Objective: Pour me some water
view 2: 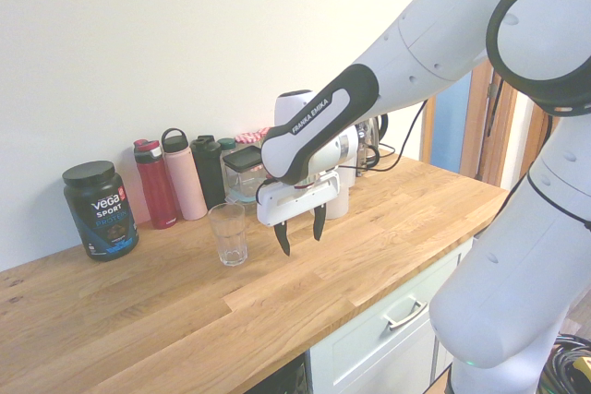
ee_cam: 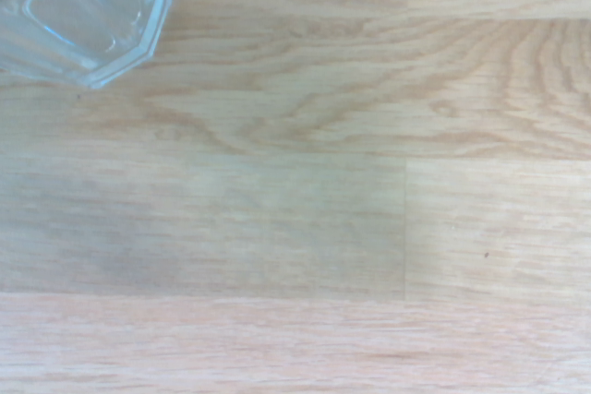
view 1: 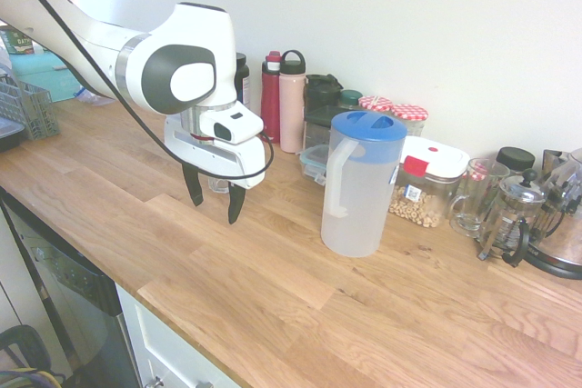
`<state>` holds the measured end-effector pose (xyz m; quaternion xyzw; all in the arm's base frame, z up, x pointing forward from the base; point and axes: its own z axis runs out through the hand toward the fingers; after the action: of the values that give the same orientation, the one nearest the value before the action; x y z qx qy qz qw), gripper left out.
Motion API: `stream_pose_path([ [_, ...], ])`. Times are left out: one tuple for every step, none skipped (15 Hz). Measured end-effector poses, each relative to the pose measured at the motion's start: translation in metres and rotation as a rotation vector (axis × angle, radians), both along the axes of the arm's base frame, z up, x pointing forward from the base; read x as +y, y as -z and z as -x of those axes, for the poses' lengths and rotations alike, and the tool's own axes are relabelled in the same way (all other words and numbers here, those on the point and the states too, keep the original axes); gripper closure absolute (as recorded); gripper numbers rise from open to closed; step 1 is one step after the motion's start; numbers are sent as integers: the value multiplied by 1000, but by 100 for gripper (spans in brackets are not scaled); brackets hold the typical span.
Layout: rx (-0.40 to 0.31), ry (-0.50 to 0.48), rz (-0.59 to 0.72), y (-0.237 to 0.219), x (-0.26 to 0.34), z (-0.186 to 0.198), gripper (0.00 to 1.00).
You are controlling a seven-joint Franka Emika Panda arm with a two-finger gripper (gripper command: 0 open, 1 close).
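Observation:
My gripper is to grab the jug by its narrow side handle next, so it can pour the water. The frosted-white jug's body (view 2: 338,198) is too wide for my open fingers.
A tall frosted-white jug (view 1: 362,184) with a blue lid and a side handle stands upright on the wooden counter (view 1: 273,288). I cannot make out the water through its wall. An empty clear glass (view 2: 228,234) stands on the counter, and part of it shows in the wrist view (ee_cam: 83,11). My gripper (view 1: 215,197) hangs open just above the wood, pointing down, between the glass and the jug. It holds nothing. In the second exterior view the gripper (view 2: 300,235) is just right of the glass, and the arm hides most of the jug.
A red bottle (view 1: 271,97) and a pink bottle (view 1: 292,102) line the wall with dark containers and jars. A French press (view 1: 509,220), glass mug (view 1: 477,193) and food box (view 1: 427,188) stand right of the jug. A black tub (view 2: 100,209) stands further along.

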<state>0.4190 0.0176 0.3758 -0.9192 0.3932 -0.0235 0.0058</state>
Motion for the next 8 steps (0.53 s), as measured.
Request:
stream_pose_path([
  [1, 0, 0, 0, 0, 0, 0],
  [2, 0, 2, 1, 0, -1, 0],
  [-5, 2, 3, -3, -2, -2, 0],
  [-15, 8, 3, -11, -5, -5, 0],
  [-27, 16, 4, -24, -9, -8, 0],
  [-38, 23, 4, -42, -13, -8, 0],
  [-53, 27, 5, -66, -19, -4, 0],
  [-74, 29, 6, -93, -24, 2, 0],
])
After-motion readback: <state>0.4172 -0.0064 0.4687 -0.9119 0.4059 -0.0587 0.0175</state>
